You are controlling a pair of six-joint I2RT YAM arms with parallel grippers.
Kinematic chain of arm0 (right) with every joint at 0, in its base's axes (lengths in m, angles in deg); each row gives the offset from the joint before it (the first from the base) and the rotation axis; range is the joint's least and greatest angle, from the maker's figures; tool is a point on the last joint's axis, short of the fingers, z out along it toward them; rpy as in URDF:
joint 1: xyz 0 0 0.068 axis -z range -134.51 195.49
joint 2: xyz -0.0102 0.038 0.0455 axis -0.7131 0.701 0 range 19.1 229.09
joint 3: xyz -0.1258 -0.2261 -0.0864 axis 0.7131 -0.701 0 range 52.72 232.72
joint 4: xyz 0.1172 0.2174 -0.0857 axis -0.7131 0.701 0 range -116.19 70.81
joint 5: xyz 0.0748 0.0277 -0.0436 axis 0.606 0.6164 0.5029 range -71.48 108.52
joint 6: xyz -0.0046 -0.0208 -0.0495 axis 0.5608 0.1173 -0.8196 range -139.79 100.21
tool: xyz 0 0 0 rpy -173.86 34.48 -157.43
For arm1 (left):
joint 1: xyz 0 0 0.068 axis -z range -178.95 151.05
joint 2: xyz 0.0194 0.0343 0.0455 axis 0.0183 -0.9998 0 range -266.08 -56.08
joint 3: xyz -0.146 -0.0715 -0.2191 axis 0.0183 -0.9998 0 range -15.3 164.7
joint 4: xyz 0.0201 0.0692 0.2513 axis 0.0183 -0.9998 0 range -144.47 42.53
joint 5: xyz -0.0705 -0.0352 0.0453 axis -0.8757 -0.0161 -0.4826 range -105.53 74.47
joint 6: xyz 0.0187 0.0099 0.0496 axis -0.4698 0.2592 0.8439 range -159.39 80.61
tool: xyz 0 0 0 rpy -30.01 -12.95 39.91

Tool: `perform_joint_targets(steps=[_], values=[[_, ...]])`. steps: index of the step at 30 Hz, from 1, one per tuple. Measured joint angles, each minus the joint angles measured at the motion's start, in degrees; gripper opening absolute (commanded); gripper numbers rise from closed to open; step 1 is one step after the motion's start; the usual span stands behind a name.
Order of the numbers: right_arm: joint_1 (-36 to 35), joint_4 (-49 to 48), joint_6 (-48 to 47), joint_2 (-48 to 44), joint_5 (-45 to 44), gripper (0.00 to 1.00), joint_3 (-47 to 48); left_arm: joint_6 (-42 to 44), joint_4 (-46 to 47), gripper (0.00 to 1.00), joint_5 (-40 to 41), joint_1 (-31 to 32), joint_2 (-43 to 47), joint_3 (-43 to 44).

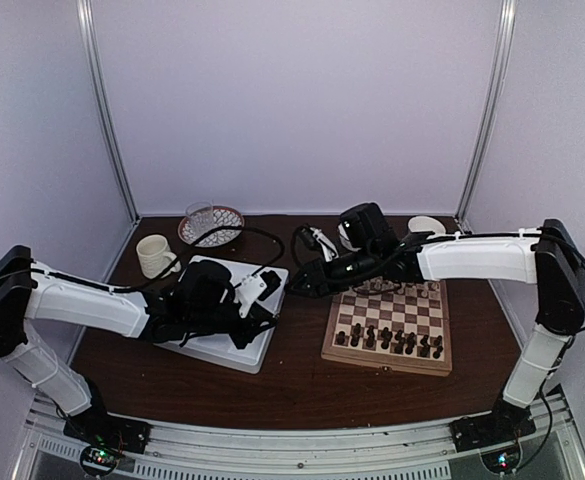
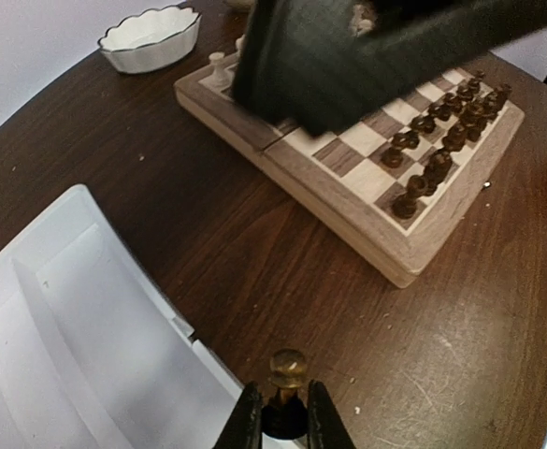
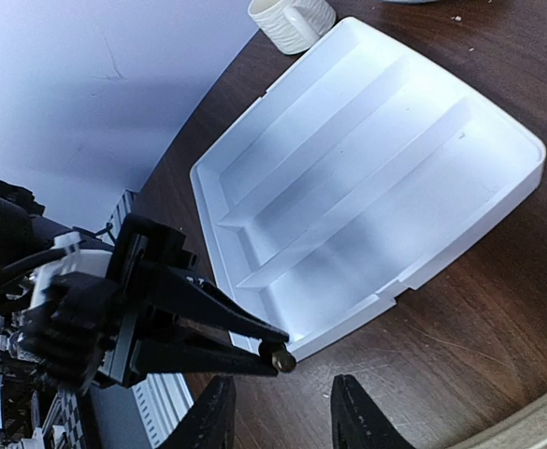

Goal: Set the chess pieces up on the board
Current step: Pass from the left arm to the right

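Observation:
I should next grip the dark brown pawn by its exposed head with my right gripper. Its base stays free to go on the board.
My left gripper (image 2: 284, 413) is shut on a dark brown pawn (image 2: 288, 370) and holds it above the table, just off the corner of the white tray (image 2: 67, 346). The same pawn (image 3: 281, 358) shows in the right wrist view at the tips of the left gripper's fingers (image 3: 208, 323). My right gripper (image 3: 282, 419) is open and empty, close to the pawn and facing it. The board (image 1: 335, 330) lies at the right, with dark brown pieces (image 1: 392, 340) in its near rows and pale pieces (image 1: 382, 288) at its far edge. From above, the two grippers (image 1: 269, 318) (image 1: 295, 284) nearly meet between tray and board.
The divided white tray (image 1: 227, 345) sits left of the board. A cream mug (image 1: 155, 254), a patterned dish with a glass (image 1: 210, 225) and a white scalloped bowl (image 1: 427, 226) stand at the back. The right arm (image 2: 348, 56) hangs over the board's far side.

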State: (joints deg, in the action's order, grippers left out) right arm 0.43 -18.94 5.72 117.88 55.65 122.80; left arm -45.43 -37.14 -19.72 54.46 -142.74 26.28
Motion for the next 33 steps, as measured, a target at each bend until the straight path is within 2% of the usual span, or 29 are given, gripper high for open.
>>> perform_joint_targets(steps=[3,6,22,28,33], values=[[-1.8,-2.6,1.9,2.0,0.6,0.43,-0.1,1.4,3.3,0.06,-2.6,0.0,0.0,-0.4],[-3.0,-3.1,3.1,2.1,0.6,0.4,-0.3,2.3,6.1,0.06,-3.9,0.0,0.1,-1.8],[-3.8,-3.8,8.3,6.5,2.5,0.36,-0.3,2.8,8.2,0.07,-3.0,0.0,2.3,-3.3],[-4.0,-4.7,9.6,6.6,3.9,0.23,-0.3,2.7,8.4,0.07,-2.3,0.0,2.4,-3.5],[-4.1,-5.9,10.9,6.7,4.9,0.17,-0.3,2.7,8.7,0.07,-1.3,0.0,2.4,-3.7]])
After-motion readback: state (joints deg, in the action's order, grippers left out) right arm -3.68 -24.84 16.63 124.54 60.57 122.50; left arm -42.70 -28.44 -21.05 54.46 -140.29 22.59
